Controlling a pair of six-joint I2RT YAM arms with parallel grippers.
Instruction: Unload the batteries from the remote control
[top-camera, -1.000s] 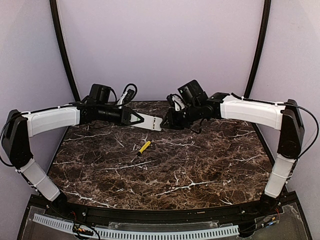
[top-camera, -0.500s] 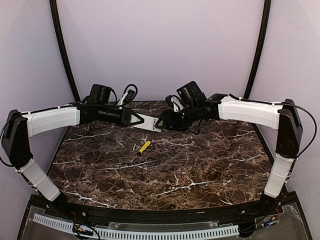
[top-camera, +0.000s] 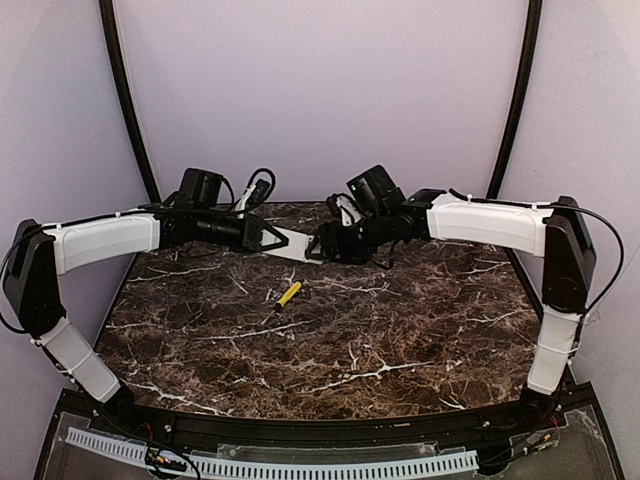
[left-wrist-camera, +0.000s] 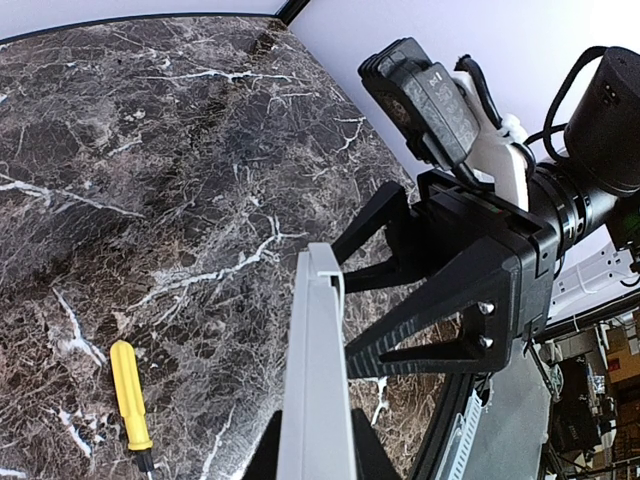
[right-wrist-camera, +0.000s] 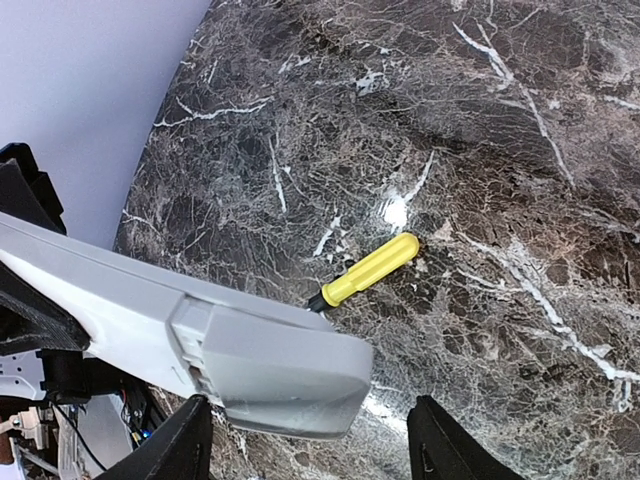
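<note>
The fingers of my right gripper go past the lower edge of the remote's loose end (top-camera: 314, 251) (right-wrist-camera: 289, 378), so it is time for my right gripper to close on the remote's loose end.
My left gripper (top-camera: 275, 239) is shut on one end of the white remote control (top-camera: 298, 243) and holds it in the air over the back of the table, edge-on in the left wrist view (left-wrist-camera: 315, 380). My right gripper (top-camera: 320, 244) is open, and its fingers (right-wrist-camera: 190, 445) straddle the remote's free end (right-wrist-camera: 270, 360) with a gap on each side. A cover seam shows on that end. The batteries are hidden. In the left wrist view the right gripper (left-wrist-camera: 352, 305) reaches in from the right beside the remote's tip.
A yellow-handled screwdriver (top-camera: 289, 293) lies on the dark marble table (top-camera: 400, 340) in front of the grippers; it also shows in the left wrist view (left-wrist-camera: 130, 395) and the right wrist view (right-wrist-camera: 372, 268). Walls close off the back and sides.
My right gripper has moved left to the remote's free end, and its open fingers now straddle it. The left gripper and remote have stayed put.
</note>
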